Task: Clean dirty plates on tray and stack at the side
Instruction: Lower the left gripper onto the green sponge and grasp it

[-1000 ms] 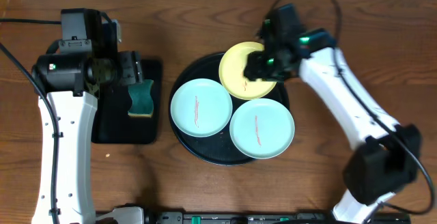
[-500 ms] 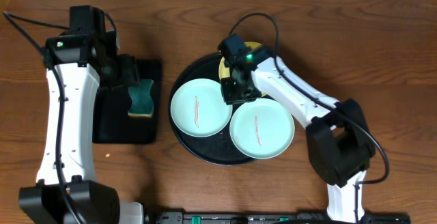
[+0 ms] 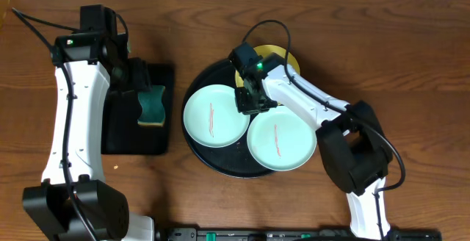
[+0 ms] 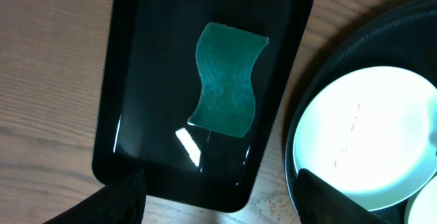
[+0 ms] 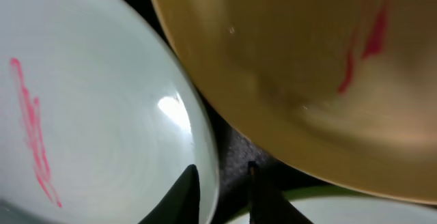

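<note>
The green sponge needs to be grabbed next by my left gripper, from above and across its narrow middle (image 3: pixel 152 105) (image 4: pixel 227 82), so its bottom stays free to clean dirty plates.
The round black tray (image 3: pixel 213 159) holds two turquoise plates (image 3: pixel 213 116) (image 3: pixel 283 138) with red marks, and a yellow plate (image 3: pixel 286 57) at the back, mostly hidden under my right arm. My right gripper (image 3: pixel 250 99) is low at the left turquoise plate's right rim. In the right wrist view its fingers (image 5: pixel 222 193) are slightly open and straddle that plate's rim (image 5: pixel 102 115), with the yellow plate (image 5: pixel 307 67) just beyond. My left gripper (image 3: pixel 138 78) is wide open and empty (image 4: pixel 222 207), above the rectangular tray.
A smaller rectangular black tray (image 3: pixel 117 134) to the left of the round tray holds a green sponge (image 3: pixel 152 105), also seen in the left wrist view (image 4: pixel 229 80). Bare wooden table surrounds both trays.
My right gripper has moved from the yellow plate leftward and down to the left turquoise plate's right rim. My left arm shifted slightly above the sponge tray. The plates have not moved.
</note>
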Tool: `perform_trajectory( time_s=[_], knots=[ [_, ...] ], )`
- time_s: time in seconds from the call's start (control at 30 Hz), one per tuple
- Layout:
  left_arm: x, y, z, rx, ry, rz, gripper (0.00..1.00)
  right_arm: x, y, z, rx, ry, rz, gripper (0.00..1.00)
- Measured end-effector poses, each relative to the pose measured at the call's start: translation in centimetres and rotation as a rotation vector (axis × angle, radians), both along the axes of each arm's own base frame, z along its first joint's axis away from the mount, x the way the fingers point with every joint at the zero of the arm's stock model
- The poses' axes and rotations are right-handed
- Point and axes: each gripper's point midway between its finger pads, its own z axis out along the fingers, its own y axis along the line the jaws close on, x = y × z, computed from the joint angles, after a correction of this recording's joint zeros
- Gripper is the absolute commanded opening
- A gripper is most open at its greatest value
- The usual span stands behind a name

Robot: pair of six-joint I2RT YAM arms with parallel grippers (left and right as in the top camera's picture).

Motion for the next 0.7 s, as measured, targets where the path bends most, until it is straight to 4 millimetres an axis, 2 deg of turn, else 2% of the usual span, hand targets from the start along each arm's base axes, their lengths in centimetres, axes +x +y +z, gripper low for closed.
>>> perform_trajectory(
  time_s=[0.17,0.23,0.33,0.7],
  knots=[
    [0.2,0.2,0.1,0.008,-0.010,0.002,0.70,-0.1,0.5,-0.2,-0.001,-0.005,0.004,0.17],
    [0.3,0.2,0.1,0.009,-0.011,0.002,0.70,-0.3,0.6,-0.7,-0.009,0.002,0.004,0.13],
    [0.3,0.2,0.1,0.012,-0.012,0.003,0.70,-0.6,0.5,-1.6,-0.032,0.014,0.002,0.01],
    [1.0,0.5,-0.4,0.024,-0.019,0.005,0.70,-0.4,0.5,-1.6,-0.030,0.013,-0.033,0.01]
  ],
)
